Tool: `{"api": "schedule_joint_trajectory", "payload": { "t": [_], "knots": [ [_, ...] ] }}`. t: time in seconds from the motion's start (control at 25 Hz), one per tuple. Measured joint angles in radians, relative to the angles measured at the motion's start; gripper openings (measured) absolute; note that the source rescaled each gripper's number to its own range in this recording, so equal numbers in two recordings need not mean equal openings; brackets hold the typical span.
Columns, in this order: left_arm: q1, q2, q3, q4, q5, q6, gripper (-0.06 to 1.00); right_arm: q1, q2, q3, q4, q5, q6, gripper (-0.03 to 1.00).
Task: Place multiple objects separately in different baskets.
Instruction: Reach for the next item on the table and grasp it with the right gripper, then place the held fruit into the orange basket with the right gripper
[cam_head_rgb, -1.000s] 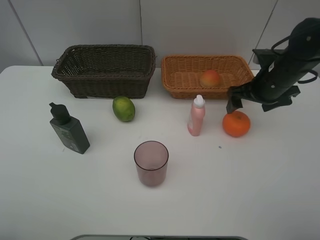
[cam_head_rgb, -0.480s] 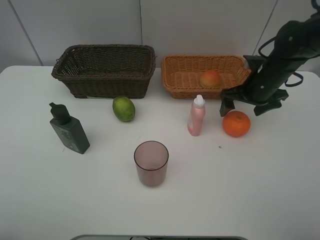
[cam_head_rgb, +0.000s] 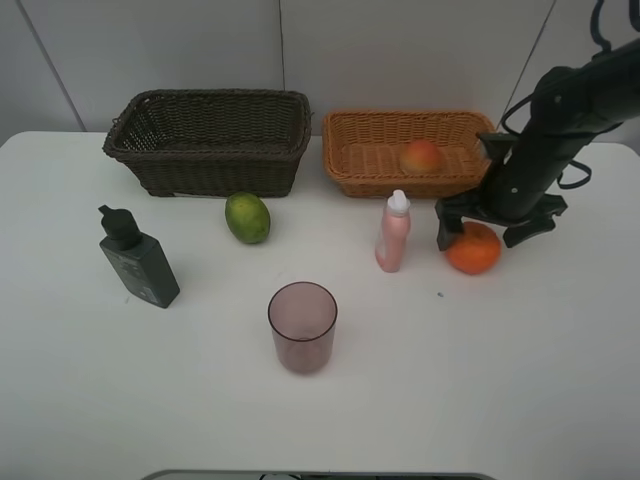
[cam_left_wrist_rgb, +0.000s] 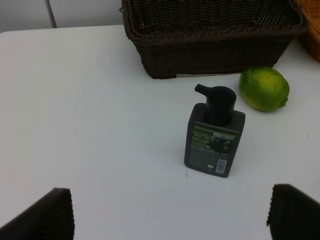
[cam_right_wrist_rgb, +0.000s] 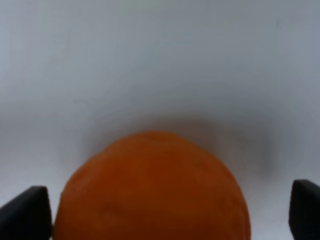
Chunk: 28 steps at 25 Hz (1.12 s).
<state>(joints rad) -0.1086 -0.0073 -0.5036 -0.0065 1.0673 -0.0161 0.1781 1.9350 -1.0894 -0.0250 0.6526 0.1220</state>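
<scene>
The fruit needs to go into the light orange-tan basket (cam_head_rgb: 352, 160), so my right gripper will first grab the orange (cam_head_rgb: 475, 251) by its rounded sides.
The orange (cam_head_rgb: 475, 251) sits on the table right of the pink white-capped bottle (cam_head_rgb: 392, 232). My right gripper (cam_head_rgb: 482, 232) is open and low over the orange, its fingers to either side; the right wrist view shows the orange (cam_right_wrist_rgb: 152, 190) between the fingertips (cam_right_wrist_rgb: 27, 216). The peach-like fruit (cam_head_rgb: 422, 156) lies in the light orange-tan basket (cam_head_rgb: 352, 160). The dark brown basket (cam_head_rgb: 210, 170) holds nothing that I can see. The green citrus (cam_head_rgb: 247, 216), dark grey-green bottle (cam_head_rgb: 138, 258) and mauve cup (cam_head_rgb: 302, 326) stand on the table. My left gripper (cam_left_wrist_rgb: 170, 215) is open, short of the dark bottle (cam_left_wrist_rgb: 214, 132).
The white table (cam_head_rgb: 500, 380) ends at a pale wall behind the baskets. In the left wrist view the green citrus (cam_left_wrist_rgb: 264, 88) lies beside the dark basket (cam_left_wrist_rgb: 210, 50).
My right gripper has moved left and down, from beside the orange-tan basket's right end to straddling the orange. Nothing else has moved.
</scene>
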Motion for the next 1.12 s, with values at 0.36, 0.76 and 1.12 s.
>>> {"api": "schedule_joint_trajectory", "payload": {
  "t": [0.36, 0.76, 1.12],
  "knots": [
    [0.000, 0.000, 0.000, 0.000, 0.000, 0.000, 0.99, 0.000, 0.042, 0.000, -0.001, -0.025, 0.000, 1.00],
    [0.000, 0.000, 0.000, 0.000, 0.000, 0.000, 0.99, 0.000, 0.043, 0.000, -0.001, -0.028, 0.000, 0.82],
    [0.000, 0.000, 0.000, 0.000, 0.000, 0.000, 0.99, 0.000, 0.043, 0.000, -0.001, -0.029, 0.000, 0.69]
  ]
}}
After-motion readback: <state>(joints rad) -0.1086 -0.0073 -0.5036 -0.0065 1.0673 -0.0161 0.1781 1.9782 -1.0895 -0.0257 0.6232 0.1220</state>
